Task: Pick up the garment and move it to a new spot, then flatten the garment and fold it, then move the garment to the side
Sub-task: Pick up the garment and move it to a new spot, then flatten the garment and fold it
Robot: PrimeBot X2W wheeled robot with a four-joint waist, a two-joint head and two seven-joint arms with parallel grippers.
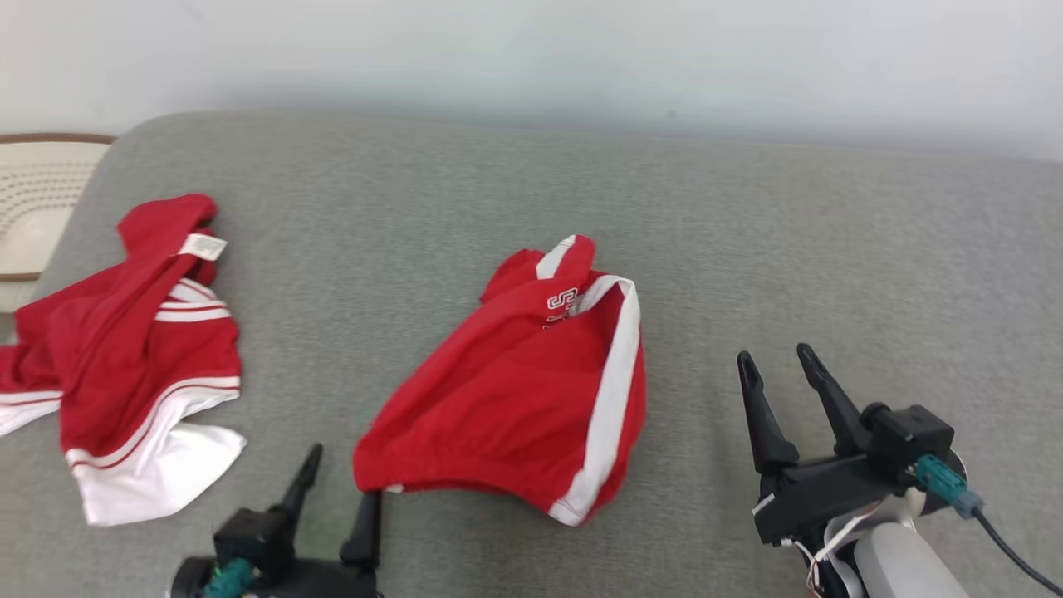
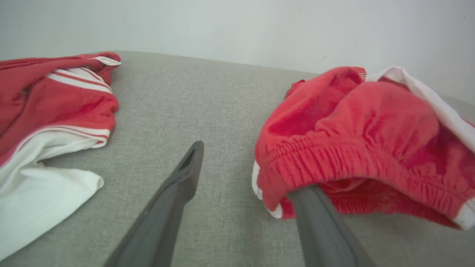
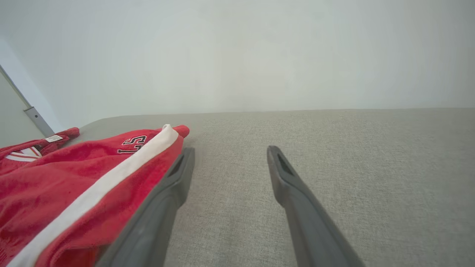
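The garment's white side stripe stands up as a fold while the red cloth [image 1: 498, 399] lies loose. My right gripper should pinch the garment by its white edge [image 1: 620, 339] next.
The garment [image 1: 523, 382] is a pair of red shorts with a white side stripe and an elastic waistband, lying crumpled in the middle of the grey cushion [image 1: 789, 232]. My left gripper [image 1: 342, 477] stands open at its near left corner. In the left wrist view the garment [image 2: 363, 141] bulges at the right, and the left gripper [image 2: 248, 167] has one finger bare on the cushion while the tip of the other is tucked under the waistband. My right gripper [image 1: 775, 355] is open and empty, just right of the garment [image 3: 74, 185]. The right gripper [image 3: 230, 150] hovers over bare fabric.
A second red and white garment [image 1: 141, 357] lies spread at the left end of the cushion, also seen as the red and white heap [image 2: 48, 104] left of my fingers. A pale woven basket [image 1: 33, 208] stands beyond the left edge. A white wall [image 1: 531, 50] runs behind.
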